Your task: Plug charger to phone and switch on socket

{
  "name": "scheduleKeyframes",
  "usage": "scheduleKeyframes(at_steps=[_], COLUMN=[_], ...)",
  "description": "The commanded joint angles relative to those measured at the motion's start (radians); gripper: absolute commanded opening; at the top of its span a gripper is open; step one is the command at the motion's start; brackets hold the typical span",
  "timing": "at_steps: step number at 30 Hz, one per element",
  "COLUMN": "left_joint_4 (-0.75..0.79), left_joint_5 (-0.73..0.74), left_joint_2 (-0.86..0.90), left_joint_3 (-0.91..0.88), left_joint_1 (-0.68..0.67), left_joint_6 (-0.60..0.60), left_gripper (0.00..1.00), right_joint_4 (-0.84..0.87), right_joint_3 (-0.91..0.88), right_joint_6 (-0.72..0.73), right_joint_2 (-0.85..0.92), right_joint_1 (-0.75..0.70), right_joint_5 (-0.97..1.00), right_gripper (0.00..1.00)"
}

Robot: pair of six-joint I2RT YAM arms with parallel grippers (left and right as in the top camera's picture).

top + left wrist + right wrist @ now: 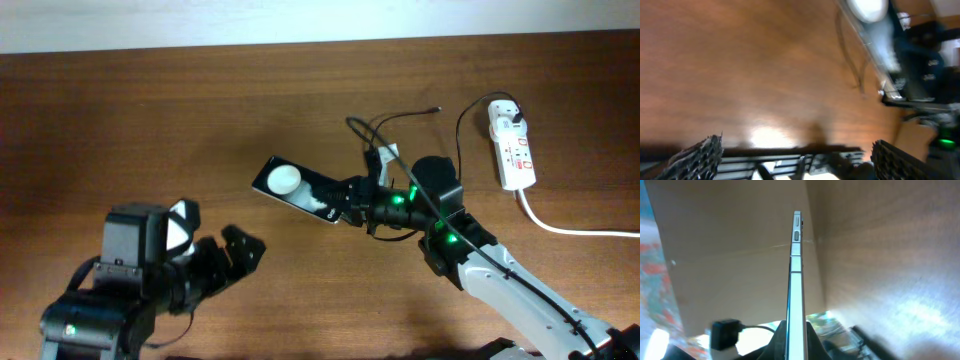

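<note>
My left gripper will next grab the phone (pixel 297 188) edge-on by its end away from my right gripper, so its port end stays free for the charger.
The phone (pixel 297 188), black and glossy with a white round spot, is held off the table by my right gripper (pixel 347 207), which is shut on its right end. In the right wrist view the phone (pixel 796 275) is edge-on, clamped between the fingers (pixel 795 340). The socket (pixel 513 148), a white power strip, lies at the far right with a white adapter in its top end. The charger cable (pixel 392 120) loops behind the right arm, and its plug tip (pixel 437 109) lies free on the table. My left gripper (pixel 240 251) is open and empty at the lower left, apart from the phone. Its fingers (pixel 797 162) are spread wide.
The thick white cord (pixel 570 229) runs from the socket to the right edge. The right arm (pixel 520 285) crosses the lower right of the wooden table (pixel 150 120). The blurred left wrist view shows the phone (pixel 871 22) and the right arm (pixel 922 65) at upper right.
</note>
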Motion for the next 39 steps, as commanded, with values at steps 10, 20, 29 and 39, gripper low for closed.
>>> scheduleKeyframes(at_steps=[10,20,29,39], left_joint_4=[0.032,0.376,0.552,0.557], left_joint_5=[-0.056,0.172,0.024,-0.064], left_joint_2=[0.068,0.358,0.360,0.478], left_joint_3=[-0.002,-0.002,-0.002,-0.002], left_joint_1=[0.000,-0.049,-0.185,-0.204], left_joint_6=[-0.644,-0.693,-0.790,-0.951], left_gripper=[0.99,0.88,0.60,0.36], right_joint_4=[0.012,0.008,0.009,0.009], right_joint_3=[0.020,0.020,0.020,0.020], right_joint_6=[0.211,0.505,0.586,0.586], right_joint_2=[-0.021,-0.021,-0.021,-0.021], right_joint_1=[-0.005,-0.002,-0.002,-0.002], right_joint_5=[-0.093,-0.094,-0.087,-0.090], right_gripper=[0.04,0.04,0.04,0.04])
